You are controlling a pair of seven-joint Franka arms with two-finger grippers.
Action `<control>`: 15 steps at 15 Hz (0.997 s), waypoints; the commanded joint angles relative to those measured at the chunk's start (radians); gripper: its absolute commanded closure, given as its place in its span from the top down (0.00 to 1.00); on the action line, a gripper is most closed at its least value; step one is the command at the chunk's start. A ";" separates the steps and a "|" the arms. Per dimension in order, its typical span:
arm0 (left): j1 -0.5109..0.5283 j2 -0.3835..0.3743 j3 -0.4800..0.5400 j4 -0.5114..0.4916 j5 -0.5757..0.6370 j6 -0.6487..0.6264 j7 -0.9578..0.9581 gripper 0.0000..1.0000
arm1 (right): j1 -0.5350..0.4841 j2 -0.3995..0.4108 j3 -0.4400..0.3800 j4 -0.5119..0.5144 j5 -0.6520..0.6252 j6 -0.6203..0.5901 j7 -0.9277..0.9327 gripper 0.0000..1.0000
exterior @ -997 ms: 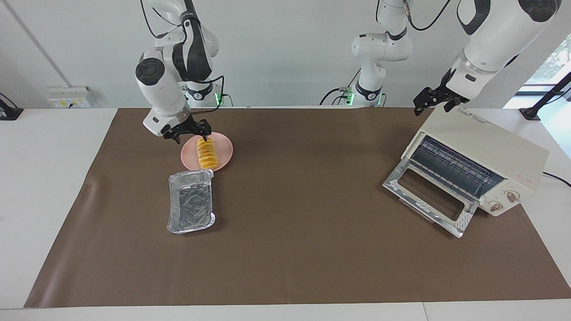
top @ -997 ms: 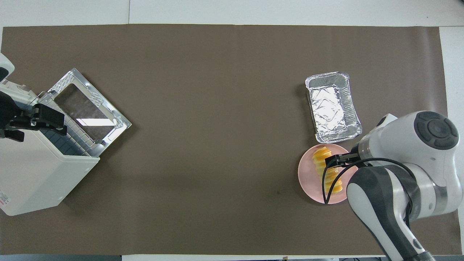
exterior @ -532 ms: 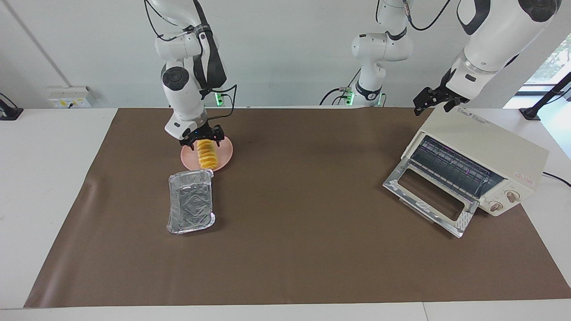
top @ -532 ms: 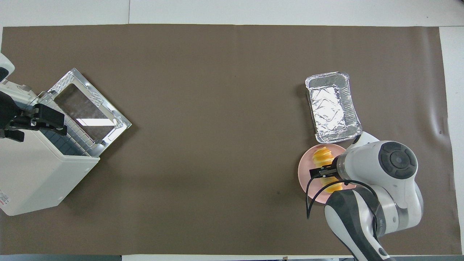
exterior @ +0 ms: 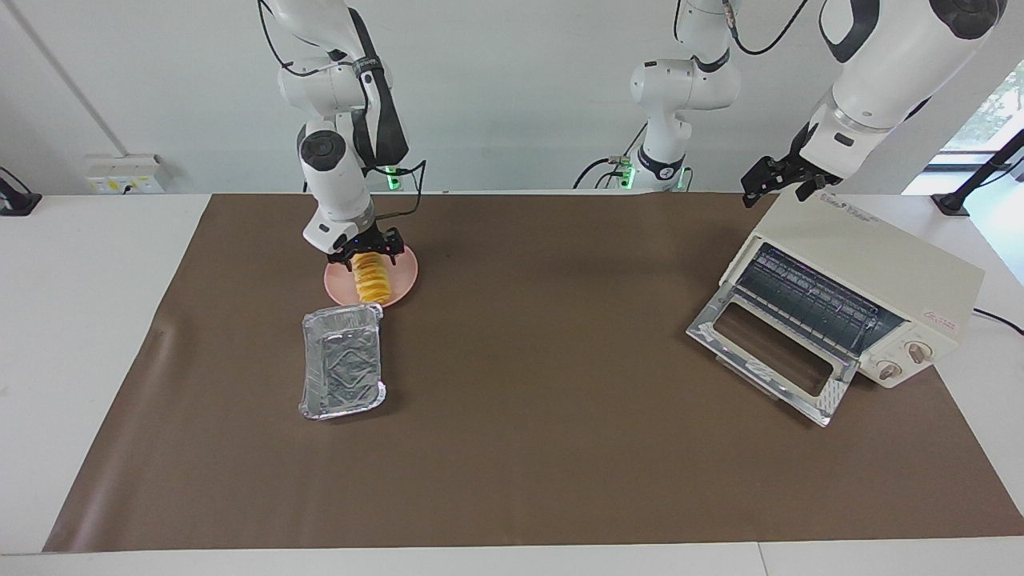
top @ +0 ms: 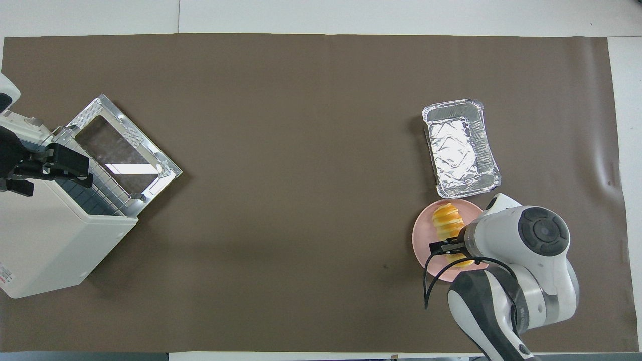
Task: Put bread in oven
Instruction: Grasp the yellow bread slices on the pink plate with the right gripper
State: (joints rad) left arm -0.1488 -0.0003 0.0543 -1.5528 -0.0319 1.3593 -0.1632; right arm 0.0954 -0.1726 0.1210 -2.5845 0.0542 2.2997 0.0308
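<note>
My right gripper grabs the golden loaf (top: 460,259) around its ridged middle next. That gets the bread ready for the oven (top: 66,234).
The bread (exterior: 373,282), a ridged golden loaf, lies on a round pink plate (exterior: 406,276) toward the right arm's end of the table; it also shows in the overhead view (top: 445,219). My right gripper (exterior: 368,254) is open and low over the bread's end nearer the robots, a finger on each side. In the overhead view the right gripper (top: 451,245) covers that end. The cream oven (exterior: 872,256) stands toward the left arm's end with its glass door (exterior: 768,352) dropped open and the rack showing. My left gripper (exterior: 772,184) waits, open, over the oven's top.
A silver foil tray (exterior: 342,364) lies empty beside the plate, farther from the robots; it also shows in the overhead view (top: 460,148). A brown mat (exterior: 544,448) covers the table between the plate and the oven.
The right arm swung round and its gripper turned, moved from the plate's edge onto the bread and came down over it. The bread, plate and left arm have not moved.
</note>
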 commanded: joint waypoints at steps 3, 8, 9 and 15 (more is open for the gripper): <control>0.005 -0.018 0.003 -0.010 -0.016 -0.006 0.007 1.00 | -0.033 -0.024 0.005 -0.031 0.013 0.017 0.003 0.31; 0.005 -0.018 0.003 -0.010 -0.016 -0.006 0.007 1.00 | -0.043 -0.022 0.003 -0.008 0.079 0.000 0.007 0.00; 0.005 -0.018 0.003 -0.009 -0.016 -0.006 0.007 1.00 | -0.043 -0.027 0.002 0.022 0.079 -0.032 0.021 0.00; 0.005 -0.018 0.003 -0.010 -0.016 -0.006 0.007 1.00 | -0.112 0.016 -0.006 0.396 0.073 -0.402 0.012 0.00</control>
State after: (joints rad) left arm -0.1488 -0.0003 0.0543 -1.5528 -0.0319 1.3593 -0.1632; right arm 0.0411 -0.2093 0.1164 -2.3437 0.1153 2.0025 0.0611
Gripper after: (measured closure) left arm 0.000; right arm 0.912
